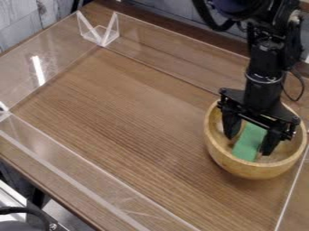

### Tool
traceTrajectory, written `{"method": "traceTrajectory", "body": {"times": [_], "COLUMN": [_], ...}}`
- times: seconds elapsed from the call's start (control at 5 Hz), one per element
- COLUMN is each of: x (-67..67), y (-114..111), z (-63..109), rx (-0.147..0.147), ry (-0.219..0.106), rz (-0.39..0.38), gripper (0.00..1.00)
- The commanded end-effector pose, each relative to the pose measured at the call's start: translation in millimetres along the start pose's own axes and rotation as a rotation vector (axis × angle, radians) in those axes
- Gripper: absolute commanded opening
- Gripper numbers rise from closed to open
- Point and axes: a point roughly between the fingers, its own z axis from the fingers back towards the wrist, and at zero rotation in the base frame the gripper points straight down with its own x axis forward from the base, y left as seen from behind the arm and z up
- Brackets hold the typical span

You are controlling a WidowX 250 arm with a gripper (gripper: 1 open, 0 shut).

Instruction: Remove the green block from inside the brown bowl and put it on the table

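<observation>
I will next grab the green block (248, 145) by its long sides with my gripper, so that I can take it out of the brown bowl.
The brown bowl (256, 161) sits at the right side of the table (121, 117), close to the right clear wall. Inside it the green block (248, 145) leans tilted against the bowl's inner side. My gripper (256, 133) hangs straight down into the bowl, open, with one black finger (230, 124) left of the block and the other to its right. The fingers straddle the block's upper part; I cannot tell whether they touch it. The block's top end is partly hidden behind the gripper.
Low clear plastic walls (72, 185) edge the table on all sides. A clear folded plastic piece (99, 32) stands at the back left corner. Bare wood-grain surface stretches left of the bowl.
</observation>
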Motion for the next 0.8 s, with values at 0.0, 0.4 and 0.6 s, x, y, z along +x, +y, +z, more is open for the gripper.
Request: {"method": "traceTrajectory", "body": {"times": [0.0, 0.4, 0.6], "x": [5.0, 3.8, 3.1], "y": [2.1, 5.1, 6.6], "z": [9.3, 8.4, 8.5], "rx": [-0.011, -0.017, -0.020], "ry": [-0.034, -0.026, -0.021], "rz": [0.006, 0.012, 0.016], "gripper": [1.00, 1.00, 1.00]}}
